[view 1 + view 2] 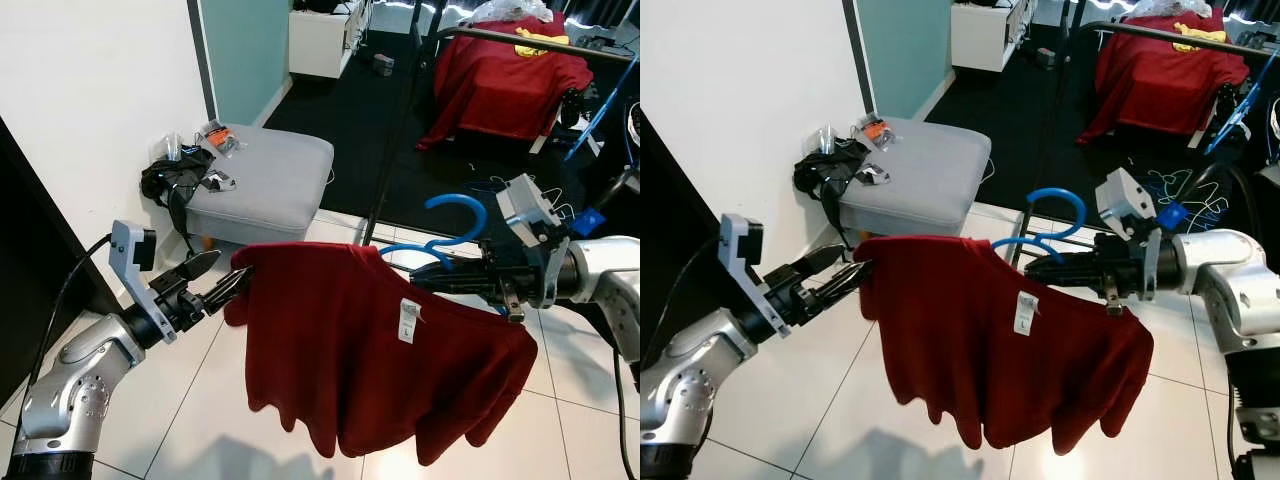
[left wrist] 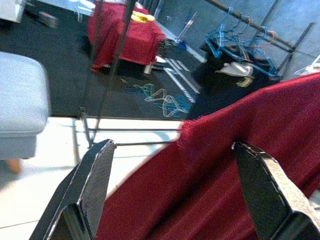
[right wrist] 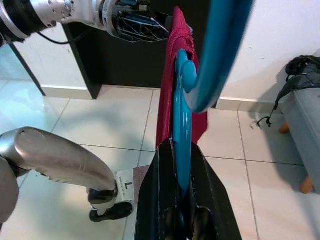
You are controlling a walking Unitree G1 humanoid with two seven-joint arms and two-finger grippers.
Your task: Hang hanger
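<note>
Next, my left gripper grips the dark red T-shirt by its folded shoulder end [image 1: 244, 264], because that end stands out while the T-shirt's broad body [image 1: 335, 350] hangs slack.
A blue plastic hanger [image 1: 455, 215] carries a dark red T-shirt [image 1: 380, 350] in mid-air over the tiled floor. My right gripper [image 1: 432, 276] is shut on the hanger just below its hook; the right wrist view shows both black fingers [image 3: 157, 190] clamped on the blue bar. My left gripper [image 1: 230, 266] is open at the shirt's left shoulder end, and the sleeve edge [image 2: 200, 135] lies between its spread fingers [image 2: 95, 185]. A dark clothes rail [image 1: 530, 40] runs across the back right, with another red garment [image 1: 505, 85] behind it.
The clothes rail's upright pole [image 1: 395, 130] stands just behind the hanger. A grey ottoman [image 1: 265, 175] with a black bag [image 1: 175, 182] sits by the white wall at left. Loose hangers [image 1: 1170, 185] lie on the dark carpet beyond.
</note>
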